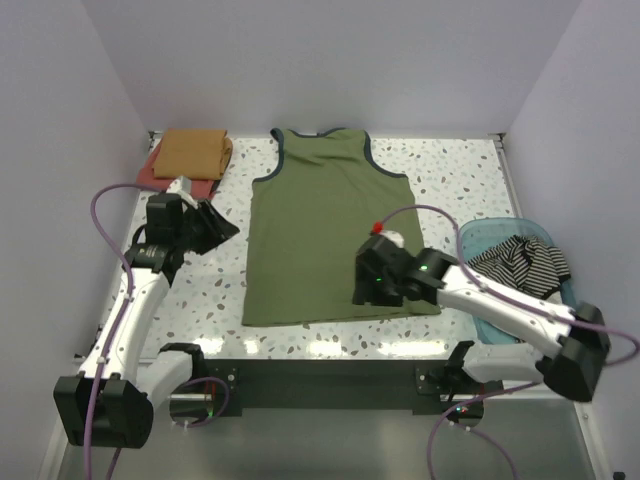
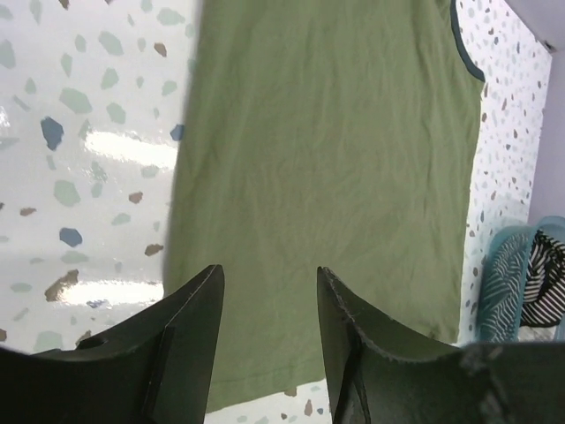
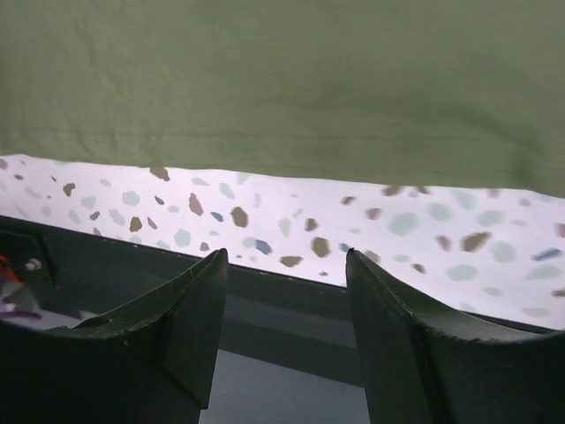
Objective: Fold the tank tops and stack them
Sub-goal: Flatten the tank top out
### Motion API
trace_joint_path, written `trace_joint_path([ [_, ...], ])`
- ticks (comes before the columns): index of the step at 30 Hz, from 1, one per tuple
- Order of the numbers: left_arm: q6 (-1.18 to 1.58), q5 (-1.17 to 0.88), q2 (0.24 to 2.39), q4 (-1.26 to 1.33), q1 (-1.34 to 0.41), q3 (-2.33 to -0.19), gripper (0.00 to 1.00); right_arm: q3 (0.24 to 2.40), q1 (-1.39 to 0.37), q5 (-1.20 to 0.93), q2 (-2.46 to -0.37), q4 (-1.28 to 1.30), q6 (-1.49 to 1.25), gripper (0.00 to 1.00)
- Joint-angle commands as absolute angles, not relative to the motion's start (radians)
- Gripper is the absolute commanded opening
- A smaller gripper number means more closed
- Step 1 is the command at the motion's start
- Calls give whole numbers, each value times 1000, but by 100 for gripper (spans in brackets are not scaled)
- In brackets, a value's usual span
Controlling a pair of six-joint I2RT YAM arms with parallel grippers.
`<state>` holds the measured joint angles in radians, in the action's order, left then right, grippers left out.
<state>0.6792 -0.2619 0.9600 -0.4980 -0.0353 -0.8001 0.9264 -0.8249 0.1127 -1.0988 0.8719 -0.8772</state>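
I need to grab the olive green tank top next with my right gripper by its near hem corner, away from the basket. Then I can fold that side of the tank top inward.
The olive green tank top [image 1: 325,225] with navy trim lies spread flat in the middle of the table, neck at the far side. My left gripper [image 1: 222,228] is open and empty above the table, just left of its left edge. In the left wrist view the top [image 2: 327,159] fills the space beyond that gripper [image 2: 269,278]. My right gripper [image 1: 363,292] is open and empty over the top's near right part. In the right wrist view the gripper [image 3: 284,256] hangs by the hem [image 3: 282,88]. The striped tank top [image 1: 522,262] lies crumpled in the basket. The folded mustard top [image 1: 195,150] sits on the folded red one [image 1: 150,175] at the back left.
The translucent blue basket [image 1: 478,238] stands at the right edge and also shows in the left wrist view [image 2: 503,283]. The dark front rail [image 1: 320,375] runs along the near table edge and shows in the right wrist view [image 3: 265,296]. White walls enclose the table on three sides.
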Motion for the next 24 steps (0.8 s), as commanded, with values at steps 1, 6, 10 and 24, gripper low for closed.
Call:
trace_joint_path([
  [1,585,-207,1006,-433,-35,-941,51,1050,-1079,331,-1308,701,-1078,59],
  [6,529,-169,1057,-445,-28,-1043,50,1360,-1287,423,-1652,653,-1098,58],
  [10,511,-147,1106,-469,-17,-1139,50,1563,-1382,465,-1921,672,-1080,56],
  [24,483,-190,1158,-457,21,-1183,49,1911,-1405,552,-2249,758,-1015,48],
])
